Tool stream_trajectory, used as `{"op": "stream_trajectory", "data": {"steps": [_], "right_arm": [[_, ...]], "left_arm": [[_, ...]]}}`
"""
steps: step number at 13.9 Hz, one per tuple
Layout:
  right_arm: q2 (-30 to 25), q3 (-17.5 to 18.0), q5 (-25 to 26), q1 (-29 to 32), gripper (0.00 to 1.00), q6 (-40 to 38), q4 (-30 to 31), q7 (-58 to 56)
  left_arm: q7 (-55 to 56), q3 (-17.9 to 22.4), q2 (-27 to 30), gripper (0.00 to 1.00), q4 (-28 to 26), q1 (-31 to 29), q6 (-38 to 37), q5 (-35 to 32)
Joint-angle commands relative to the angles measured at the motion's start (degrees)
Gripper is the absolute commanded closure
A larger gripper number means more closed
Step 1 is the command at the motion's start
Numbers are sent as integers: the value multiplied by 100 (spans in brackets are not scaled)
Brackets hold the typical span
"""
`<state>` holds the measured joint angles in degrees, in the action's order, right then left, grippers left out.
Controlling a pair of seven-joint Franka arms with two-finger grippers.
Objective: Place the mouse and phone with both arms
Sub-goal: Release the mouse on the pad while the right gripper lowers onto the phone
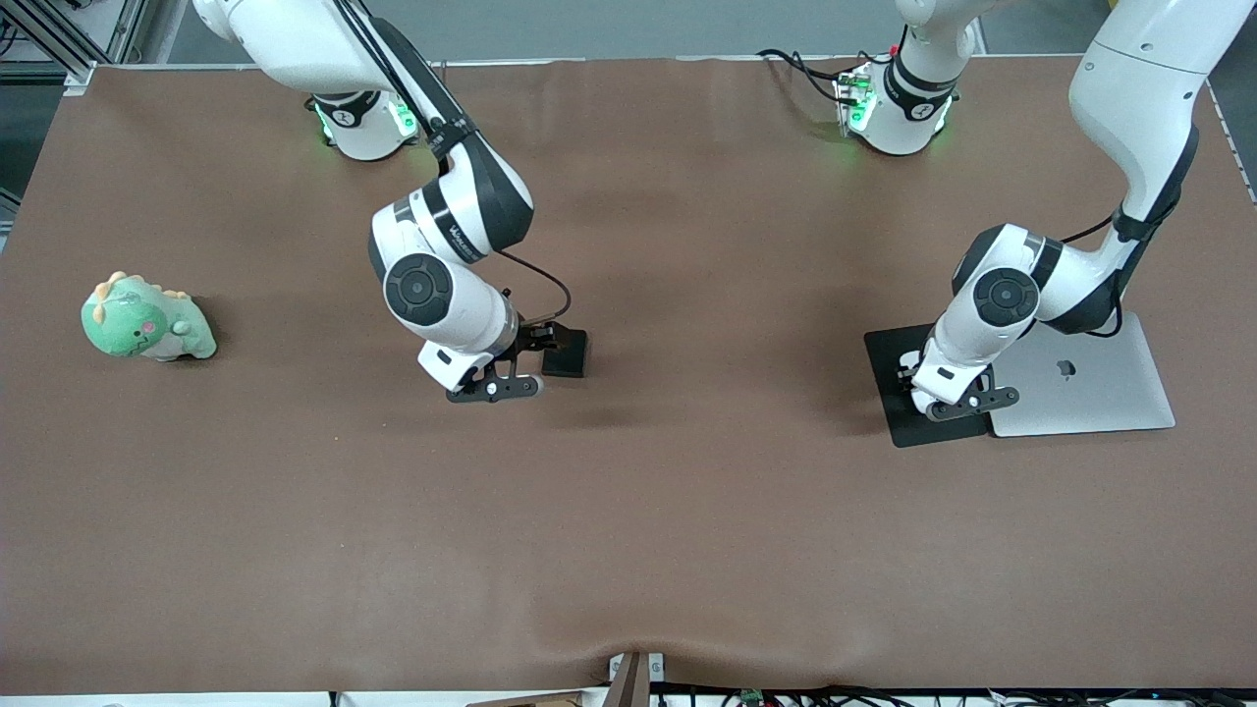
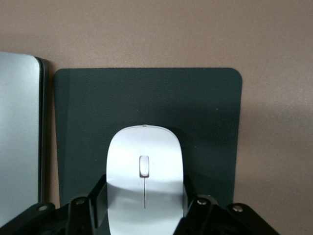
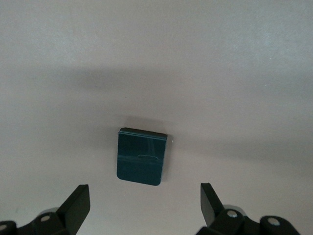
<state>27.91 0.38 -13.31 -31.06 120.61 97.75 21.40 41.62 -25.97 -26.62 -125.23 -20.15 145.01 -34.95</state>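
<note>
The base of the white mouse sits on the black mouse pad, inside the pad's edges, so it is now time for my left gripper to release the mouse.
The white mouse (image 2: 145, 166) sits between the fingers of my left gripper (image 2: 144, 188), which are closed against its sides. It is low over the black mouse pad (image 2: 78, 122). In the front view my left gripper (image 1: 915, 378) is over the mouse pad (image 1: 918, 430), and the hand hides most of the mouse. The black phone (image 1: 565, 352) lies flat on the table near the middle. My right gripper (image 1: 537, 340) is open and empty just beside the phone. In the right wrist view the phone (image 3: 141, 156) lies just past the spread fingertips (image 3: 78, 198).
A closed silver laptop (image 1: 1080, 378) lies beside the mouse pad toward the left arm's end; its edge shows in the left wrist view (image 2: 19, 137). A green dinosaur plush (image 1: 147, 319) stands near the left edge of the table. Brown cloth covers the table (image 1: 687, 511).
</note>
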Motion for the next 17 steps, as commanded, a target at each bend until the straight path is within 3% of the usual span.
{"op": "stream_trajectory", "data": {"steps": [1, 2, 3, 5, 11, 17], "right_arm": [[188, -47, -23, -277, 0, 461, 156, 329], [223, -47, -23, -330, 0, 724, 279, 382], [284, -47, -23, -409, 0, 988, 428, 418], [425, -47, -23, -489, 0, 1463, 587, 715], [610, -47, -23, -550, 0, 1482, 596, 1086], [777, -56, -14, -673, 0, 1526, 596, 1367]], "left_arm": [[-84, -13, 34, 42, -89, -94, 203, -108], [-84, -13, 51, 7, -98, -95, 203, -108], [-67, -13, 51, 0, -89, -95, 203, -108], [-93, -13, 147, 0, 7, -225, 203, -108], [-93, -356, 842, 0, 622, -349, -50, 207], [-128, -936, 869, 0, 1913, -341, -2044, 901]]}}
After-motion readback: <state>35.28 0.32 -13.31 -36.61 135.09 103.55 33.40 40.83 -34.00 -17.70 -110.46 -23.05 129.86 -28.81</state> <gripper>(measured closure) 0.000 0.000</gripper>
